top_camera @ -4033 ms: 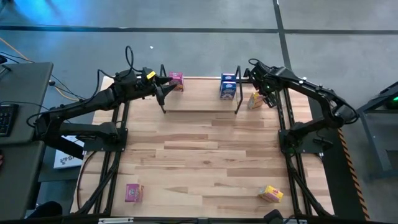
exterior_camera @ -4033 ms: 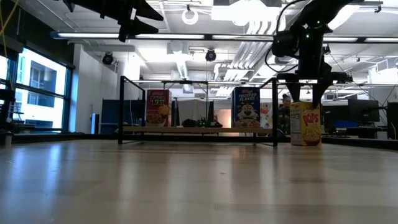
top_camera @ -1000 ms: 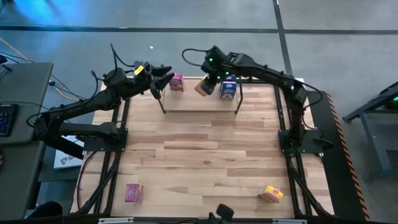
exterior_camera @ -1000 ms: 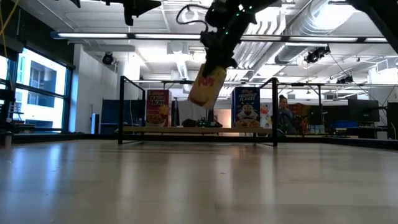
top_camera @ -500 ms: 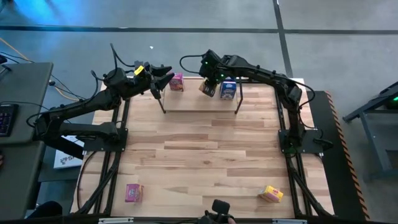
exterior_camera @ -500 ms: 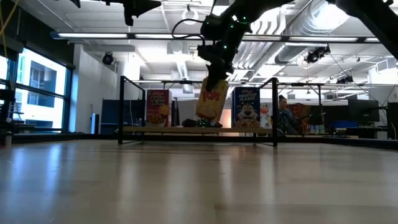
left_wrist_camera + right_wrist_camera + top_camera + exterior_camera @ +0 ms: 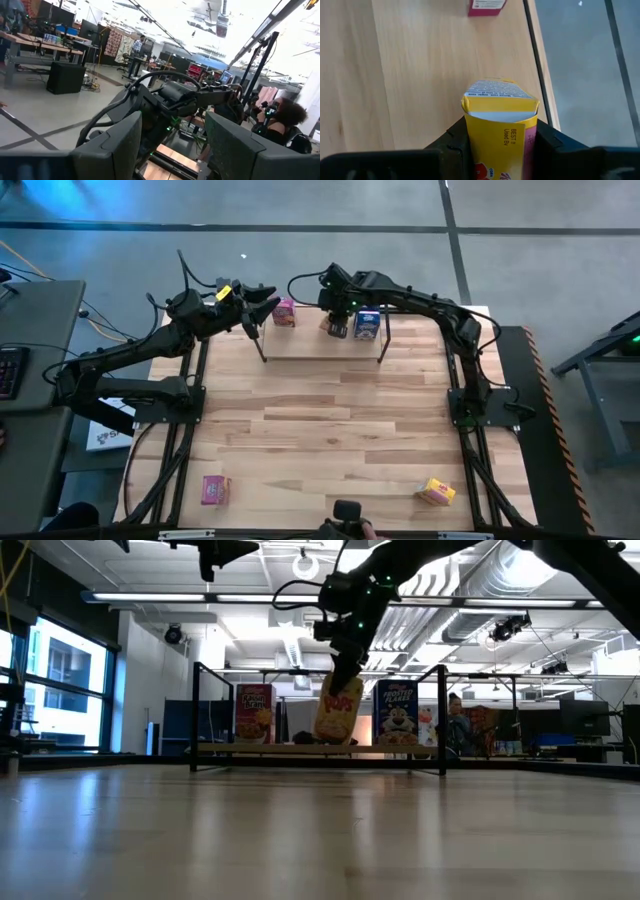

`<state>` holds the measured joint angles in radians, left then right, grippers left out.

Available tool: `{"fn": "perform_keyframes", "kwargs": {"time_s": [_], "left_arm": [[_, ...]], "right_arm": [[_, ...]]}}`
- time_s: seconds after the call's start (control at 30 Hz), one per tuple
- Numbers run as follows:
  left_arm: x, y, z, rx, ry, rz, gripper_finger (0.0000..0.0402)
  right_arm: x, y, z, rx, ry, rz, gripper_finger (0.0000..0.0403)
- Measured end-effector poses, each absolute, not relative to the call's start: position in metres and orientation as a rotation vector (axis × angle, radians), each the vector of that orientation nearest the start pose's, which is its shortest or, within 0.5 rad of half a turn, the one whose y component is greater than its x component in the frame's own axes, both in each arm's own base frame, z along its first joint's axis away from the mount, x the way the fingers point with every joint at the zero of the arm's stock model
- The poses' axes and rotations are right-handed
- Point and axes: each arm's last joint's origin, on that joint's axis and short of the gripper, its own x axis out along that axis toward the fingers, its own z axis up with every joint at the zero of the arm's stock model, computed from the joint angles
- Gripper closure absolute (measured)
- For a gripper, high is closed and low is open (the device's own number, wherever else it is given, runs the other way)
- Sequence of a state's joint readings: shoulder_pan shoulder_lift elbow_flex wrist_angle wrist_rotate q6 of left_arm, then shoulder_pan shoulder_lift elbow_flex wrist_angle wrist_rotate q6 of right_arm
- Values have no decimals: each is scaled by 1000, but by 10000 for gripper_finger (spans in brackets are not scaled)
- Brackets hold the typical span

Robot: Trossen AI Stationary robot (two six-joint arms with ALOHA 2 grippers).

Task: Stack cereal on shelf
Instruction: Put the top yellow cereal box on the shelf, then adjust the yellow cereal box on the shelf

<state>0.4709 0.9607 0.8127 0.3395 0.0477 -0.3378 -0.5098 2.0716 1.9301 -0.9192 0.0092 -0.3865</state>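
Note:
The yellow box (image 7: 340, 710) has its lower end at the shelf board, between the wire uprights, so it is time for my right gripper to let go.
The shelf (image 7: 320, 345) is a low wood board between black wire uprights at the table's far edge. On it stand a pink cereal box (image 7: 285, 312) (image 7: 254, 713) and two blue ones. Between them my right gripper (image 7: 337, 320) (image 7: 345, 665) is shut on a yellow cereal box (image 7: 340, 710) (image 7: 501, 120), whose lower end is at the board; I cannot tell whether it touches. My left gripper (image 7: 255, 308) (image 7: 172, 145) stands open in the air just left of the pink box, with nothing between its fingers. My right gripper pinches the yellow box's upper end (image 7: 470, 135) between its two fingers (image 7: 455, 142), one on each of two opposite sides. The fingers come from above, pointing down. The box hangs below them, nearly upright with a slight tilt.
Two more cereal boxes lie near the table's front edge, a pink one (image 7: 215, 490) at the left and a yellow one (image 7: 436, 492) at the right. A person sits in the room beyond the shelf (image 7: 460, 725). The wide plank table (image 7: 320, 430) lies between shelf and front boxes.
My right gripper has come down toward the shelf with the yellow box, a little toward the blue boxes. The box, strongly tilted a second ago, now hangs nearly upright between the pink and blue boxes.

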Motion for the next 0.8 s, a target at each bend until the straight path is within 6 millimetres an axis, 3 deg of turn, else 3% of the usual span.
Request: {"fn": "perform_keyframes", "kwargs": {"time_s": [0.3,0.63,0.8], "left_arm": [[192,96,361,-282,-255,386,193],[192,96,361,-283,-252,386,193],[192,96,361,-283,-251,387,193]], "right_arm": [[388,-217,275,-116,1117,-239,289],[389,-218,275,-125,1114,-252,182],[389,-219,275,-128,1108,-254,159]]}}
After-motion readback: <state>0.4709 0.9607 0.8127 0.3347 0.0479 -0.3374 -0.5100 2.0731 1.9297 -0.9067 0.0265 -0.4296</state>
